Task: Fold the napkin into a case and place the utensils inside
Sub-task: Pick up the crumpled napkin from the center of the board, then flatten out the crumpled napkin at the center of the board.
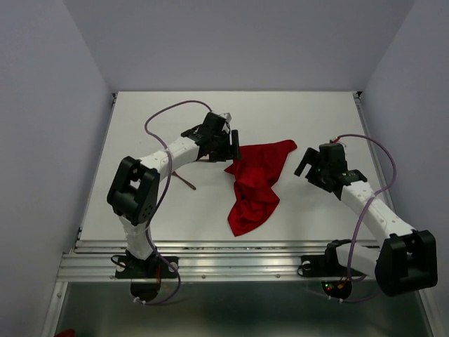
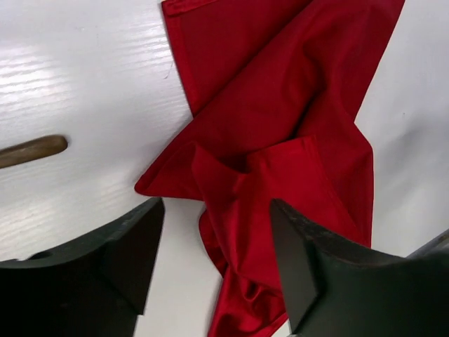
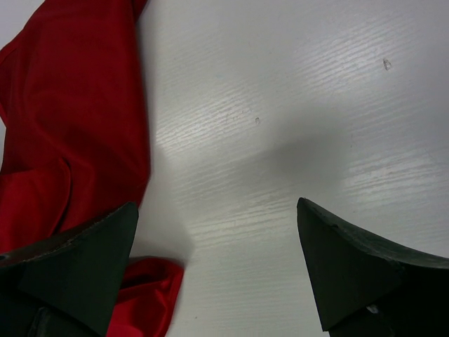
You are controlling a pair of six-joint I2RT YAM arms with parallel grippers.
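My right gripper needs to spread the napkin (image 1: 256, 182) open for folding, so next it should grab its edge (image 1: 290, 146) across from the folded corner at my left gripper.
The red napkin (image 1: 256, 182) lies crumpled and loosely bunched in the middle of the table, not a case. My left gripper (image 1: 236, 146) is open at its upper left edge; in the left wrist view the open gripper (image 2: 217, 225) straddles a folded corner of the napkin (image 2: 280, 91) without closing on it. A brown wooden utensil handle (image 1: 186, 181) lies beside the left arm, and its end shows in the left wrist view (image 2: 31, 151). A second utensil's handle is partly in view, but the heads of both utensils are hidden. My right gripper (image 1: 309, 163) is open and empty just right of the napkin (image 3: 63, 126).
The white table (image 1: 140, 210) ends at a metal rail along the near edge (image 1: 210, 260). Grey walls close in the left, back and right sides. Purple cables loop over both arms.
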